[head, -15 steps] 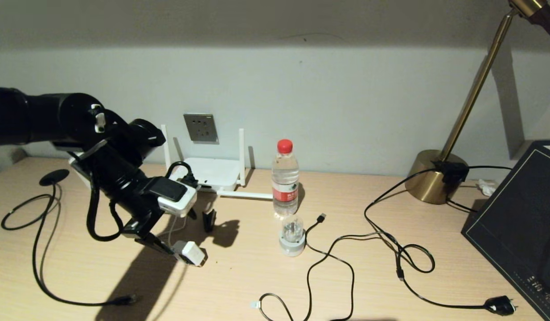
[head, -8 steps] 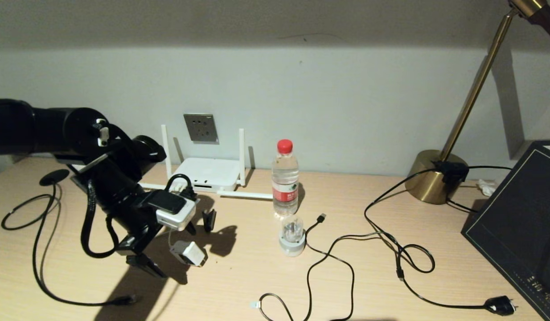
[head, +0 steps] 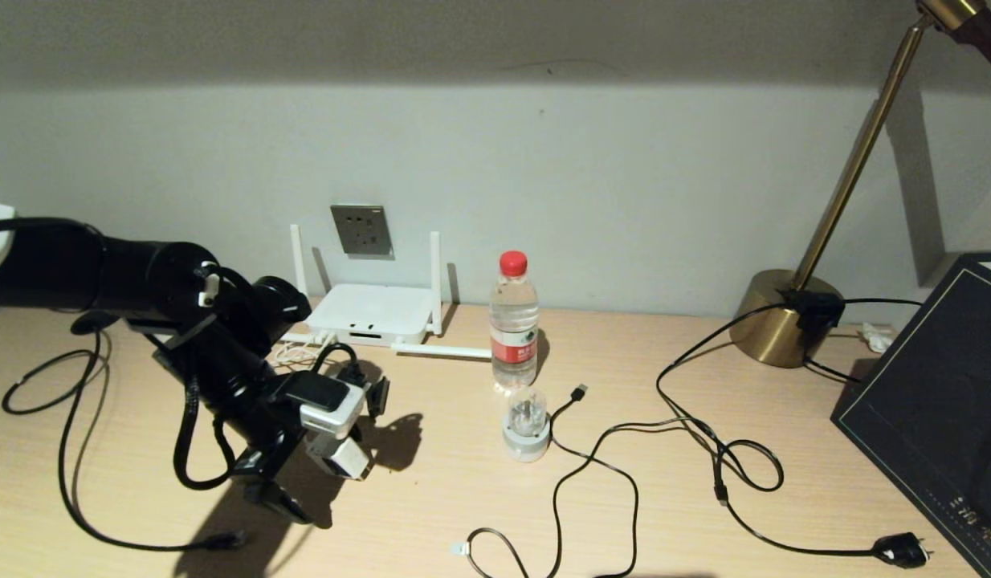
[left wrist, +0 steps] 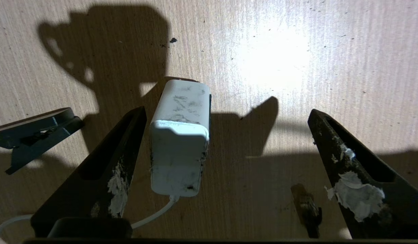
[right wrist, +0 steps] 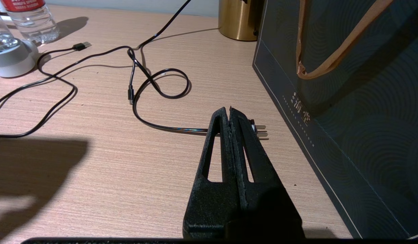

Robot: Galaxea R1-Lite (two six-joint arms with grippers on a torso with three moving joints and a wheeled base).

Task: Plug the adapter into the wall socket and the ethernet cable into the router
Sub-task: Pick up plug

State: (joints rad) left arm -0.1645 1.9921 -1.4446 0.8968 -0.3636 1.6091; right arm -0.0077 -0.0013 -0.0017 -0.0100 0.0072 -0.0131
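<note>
I need to grab the white adapter by its long sides with my left gripper next, so its prongs stay free to go into the wall socket point(head: 361, 230).
The white adapter point(head: 348, 457) point(left wrist: 180, 135) lies on the wooden desk with its thin white cord point(left wrist: 154, 213) trailing back. My left gripper point(head: 319, 475) point(left wrist: 227, 113) hangs open over it. One finger point(left wrist: 117, 159) is close beside the adapter, the other point(left wrist: 348, 169) stands far off. The grey wall socket point(head: 361, 230) sits on the wall above the white router point(head: 373, 313). The black ethernet cable point(head: 66, 474) loops at the desk's left, its connector point(head: 222, 541) near the front edge. My right gripper point(right wrist: 229, 112) is shut and empty, parked above a black plug point(right wrist: 261, 130).
A small black clip-like piece point(head: 376, 397) stands just beyond the adapter. A water bottle point(head: 514, 321), a grey stand with a clear dome point(head: 527, 425), a thin USB cable point(head: 580, 392), the brass lamp base point(head: 785, 317) and a dark bag point(head: 937, 401) fill the right side.
My left gripper's fingers have spread wider and the arm has dropped lower and back towards the desk's front. The adapter has stayed in the same spot on the desk.
</note>
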